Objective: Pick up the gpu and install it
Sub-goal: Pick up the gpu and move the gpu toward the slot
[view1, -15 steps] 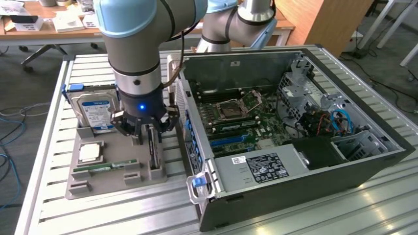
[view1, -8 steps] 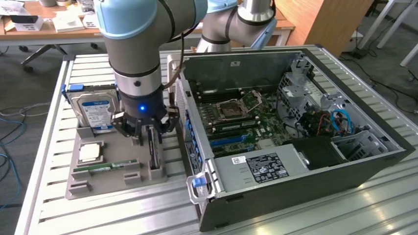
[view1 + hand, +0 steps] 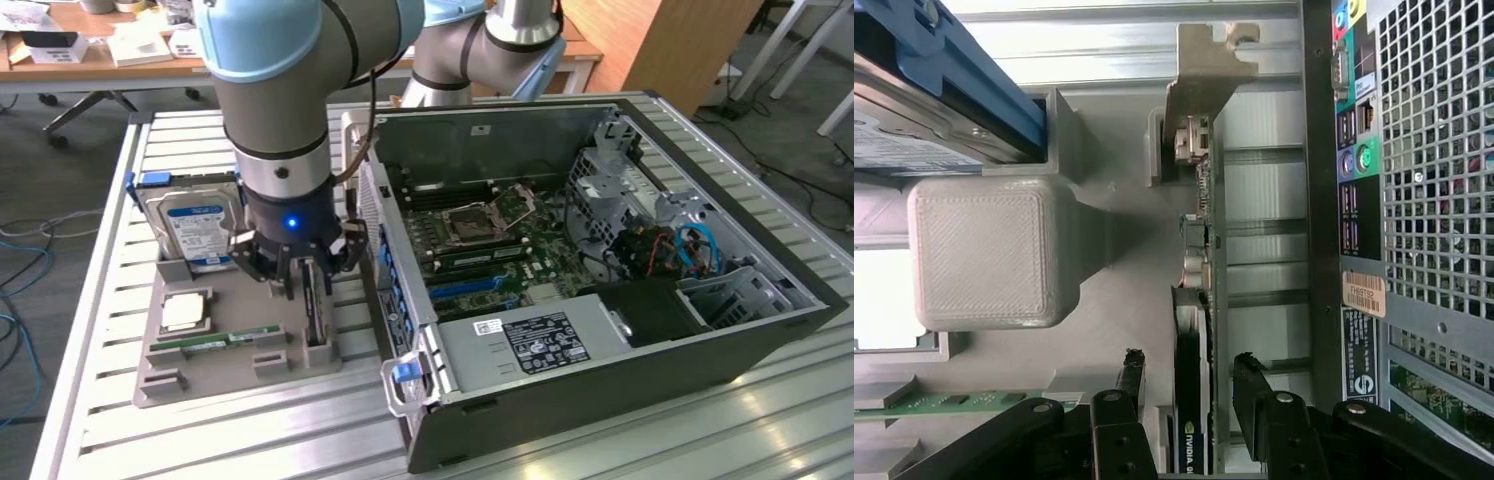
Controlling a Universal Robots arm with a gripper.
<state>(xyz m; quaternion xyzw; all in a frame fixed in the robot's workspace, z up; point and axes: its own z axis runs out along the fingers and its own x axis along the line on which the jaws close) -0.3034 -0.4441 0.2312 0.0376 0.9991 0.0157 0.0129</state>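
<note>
The GPU's connectors stick out unevenly beside its bent bracket, so my gripper should next grip the GPU across the flat sides of its black shroud (image 3: 312, 300).
The gpu (image 3: 315, 322) is a thin dark card standing on edge in a slot of the grey holder tray (image 3: 200, 378). In the wrist view the gpu (image 3: 1192, 330) runs lengthwise, with its silver bracket (image 3: 1204, 75) at the far end. My gripper (image 3: 310, 285) is lowered over the card, close above the tray. The gripper (image 3: 1189, 365) is open, with one black fingertip (image 3: 1130, 372) on each side of the card. A small gap shows between each finger and the card's faces.
The tray also holds an upright silver hard drive (image 3: 198, 225) in a blue carrier, a CPU (image 3: 184, 312) and a green RAM stick (image 3: 214, 340). The open computer case (image 3: 601, 250) lies directly beside the tray on the exterior view's right, its rear panel (image 3: 1359, 200) near the card.
</note>
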